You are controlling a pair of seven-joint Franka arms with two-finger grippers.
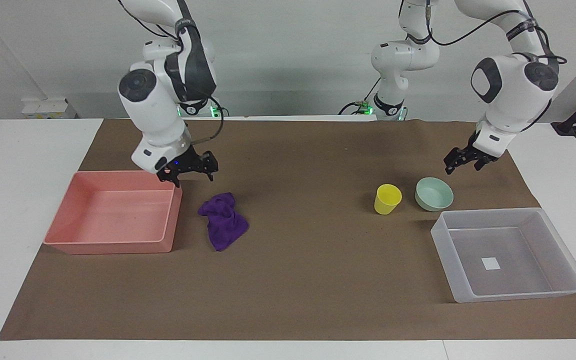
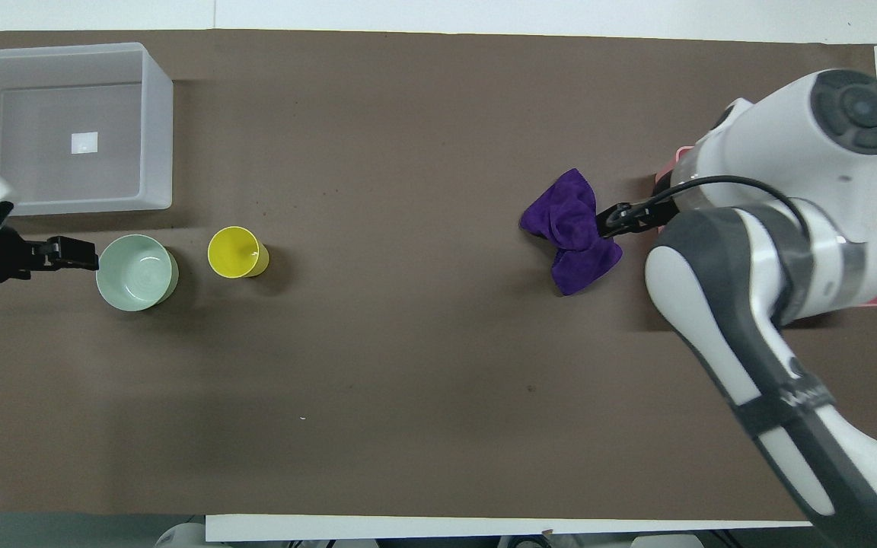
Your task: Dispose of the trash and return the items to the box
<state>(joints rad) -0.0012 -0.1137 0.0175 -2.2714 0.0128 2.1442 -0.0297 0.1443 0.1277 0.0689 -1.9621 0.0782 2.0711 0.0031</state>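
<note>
My right gripper grabs the purple rag by its crumpled edge next, to dispose of the rag in the pink bin.
The purple rag lies crumpled on the brown mat beside the pink bin; it also shows in the overhead view. My right gripper is open and empty. It hangs over the mat between the pink bin's corner and the rag, clear of the rag; the overhead view shows it at the rag's edge. The yellow cup and the mint-green bowl stand side by side, nearer to the robots than the translucent box. My left gripper is open, over the mat just beside the bowl.
The pink bin stands toward the right arm's end of the table with nothing in it. The right arm covers most of it in the overhead view. The translucent box holds nothing. The cup stands upright.
</note>
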